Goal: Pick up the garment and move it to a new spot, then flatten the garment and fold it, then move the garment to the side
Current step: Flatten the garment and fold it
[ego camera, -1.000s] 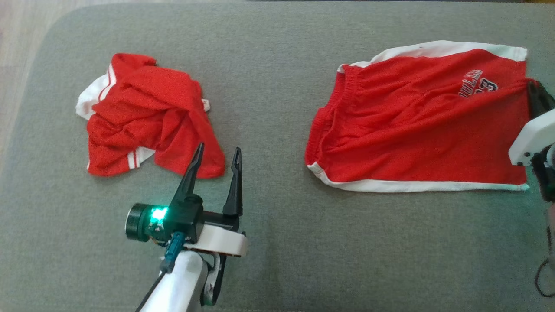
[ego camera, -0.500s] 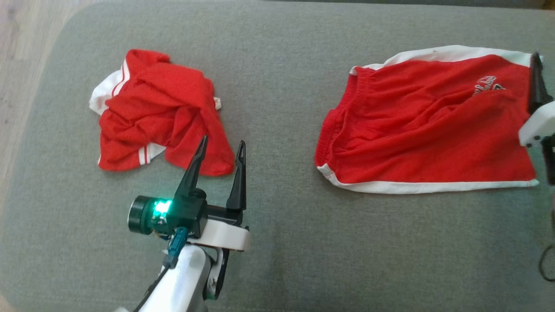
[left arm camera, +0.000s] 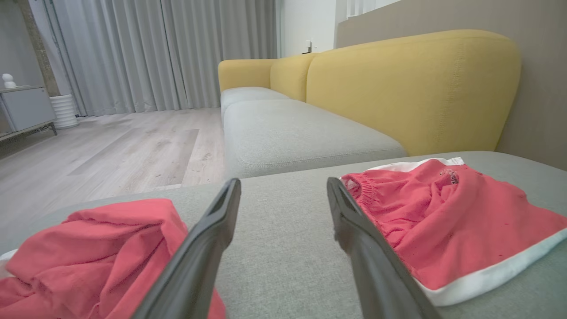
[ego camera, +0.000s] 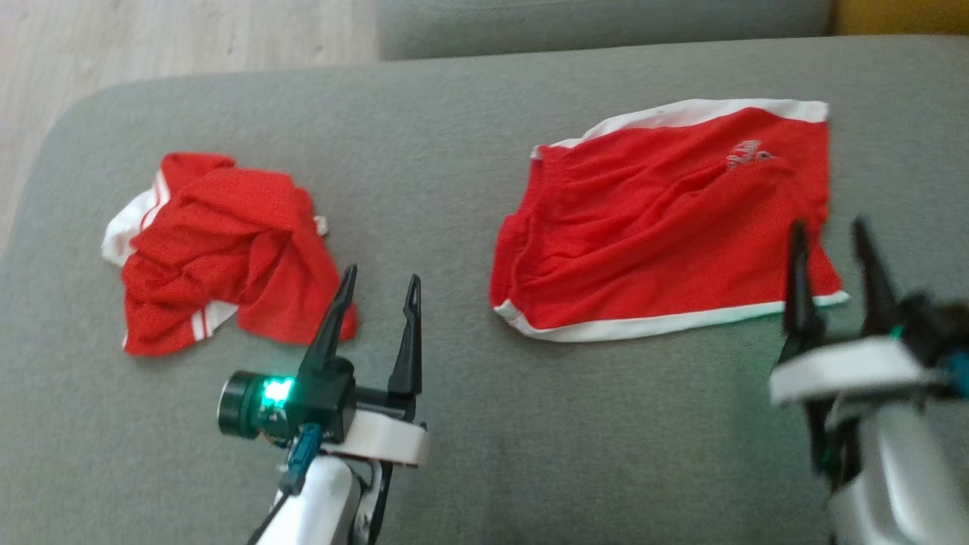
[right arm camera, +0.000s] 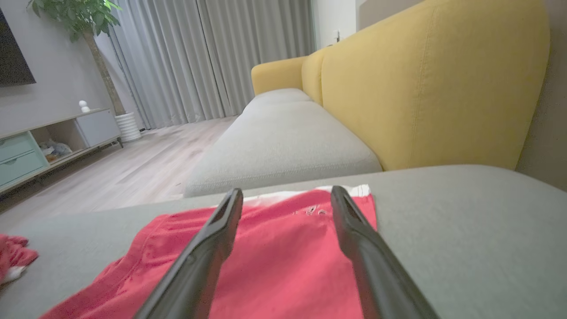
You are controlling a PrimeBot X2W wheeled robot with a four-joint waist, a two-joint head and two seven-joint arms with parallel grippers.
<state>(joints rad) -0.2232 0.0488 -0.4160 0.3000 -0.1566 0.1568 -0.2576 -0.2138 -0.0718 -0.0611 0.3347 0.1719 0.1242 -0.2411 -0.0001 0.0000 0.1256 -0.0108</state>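
My left gripper grabs the red shorts by their white-trimmed waistband corner (ego camera: 509, 313) next, since the cloth edge is free there.
Red shorts with white trim (ego camera: 666, 219) lie spread flat on the right of the grey cushion, also seen in the left wrist view (left arm camera: 443, 217) and the right wrist view (right arm camera: 283, 257). My right gripper (ego camera: 827, 225) stands open just near of their right hem, holding nothing; its fingers (right arm camera: 287, 190) point out over the red cloth. A second red garment (ego camera: 219, 250) lies crumpled at the left (left arm camera: 97, 248). My left gripper (ego camera: 381, 274) is open and empty, its left fingertip at that heap's near right corner (left arm camera: 283, 181).
The grey cushion (ego camera: 469, 424) has its rounded corner at the far left, with wood floor (ego camera: 189, 38) beyond. Another grey seat (left arm camera: 292, 133) and a yellow backrest (left arm camera: 416, 84) lie behind. Bare cushion separates the two garments.
My right gripper has opened and let go of the shorts' right edge, then drawn back to their near side. The head camera has shifted. The left arm has stayed put.
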